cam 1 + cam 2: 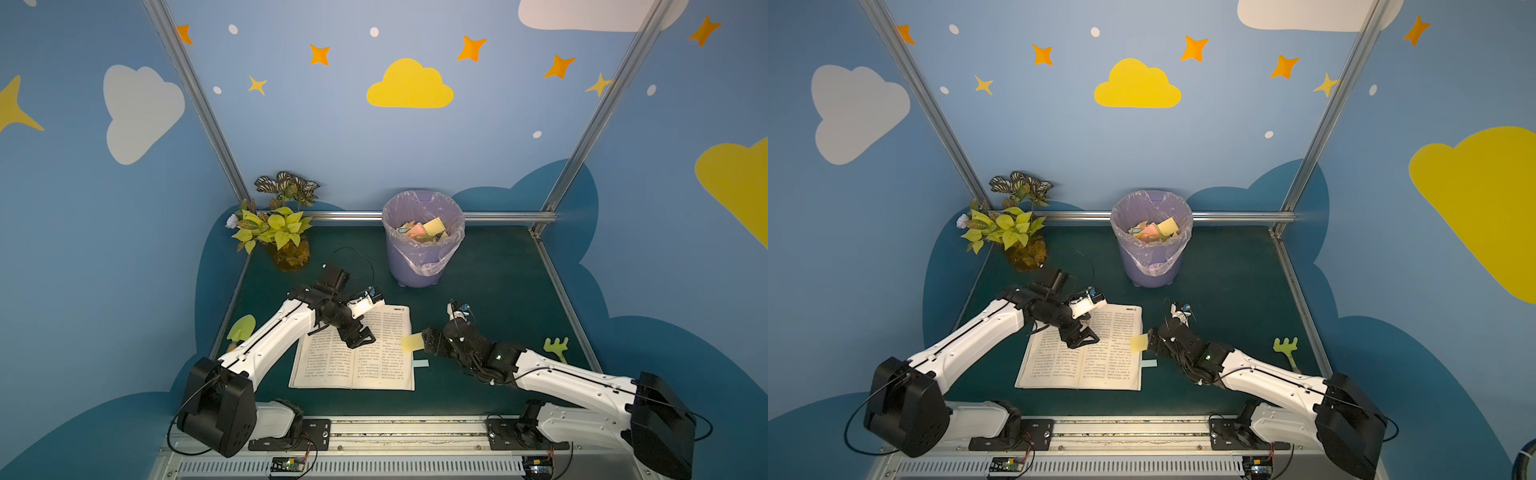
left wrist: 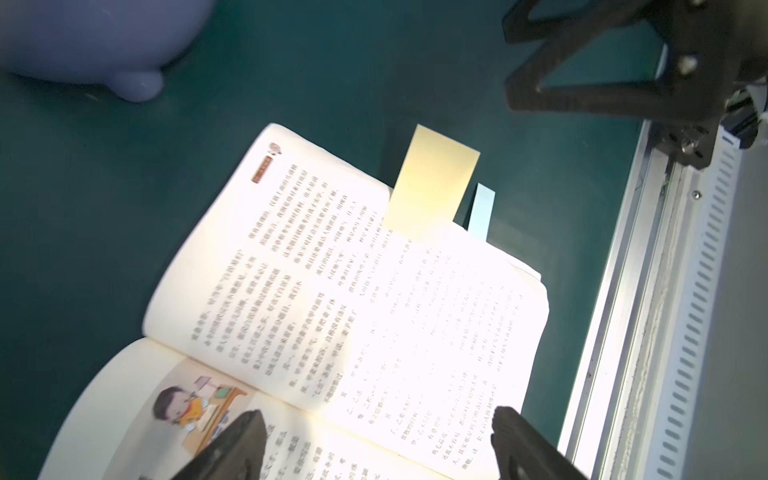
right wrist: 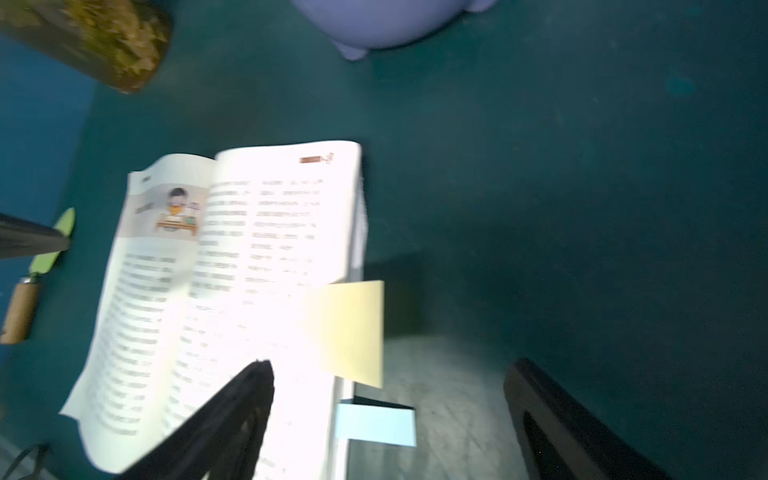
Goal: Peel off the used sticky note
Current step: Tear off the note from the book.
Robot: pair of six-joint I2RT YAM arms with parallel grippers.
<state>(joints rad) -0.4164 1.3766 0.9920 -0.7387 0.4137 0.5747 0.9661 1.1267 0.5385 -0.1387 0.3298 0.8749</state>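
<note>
The yellow sticky note (image 1: 411,343) should be peeled off, so my right gripper should next grip it by its loose end, which sticks out past the book's page edge.
An open book (image 1: 357,349) lies flat on the green table. A yellow sticky note (image 1: 411,343) juts out past its right page edge, and a pale blue sticky note (image 1: 420,363) juts out just nearer the front. My right gripper (image 1: 424,343) stands open right beside the yellow note's free end. In the right wrist view the yellow note (image 3: 353,332) and the blue note (image 3: 374,424) lie between and ahead of the spread fingers of the right gripper (image 3: 390,368), untouched. My left gripper (image 2: 378,419) hangs open over the book's (image 2: 332,291) middle pages, holding nothing.
A purple bin (image 1: 422,249) with a plastic liner and several discarded notes stands behind the book. A potted plant (image 1: 286,249) sits at the back left. A green trowel (image 1: 241,328) lies at the left edge and a green rake (image 1: 557,347) at the right.
</note>
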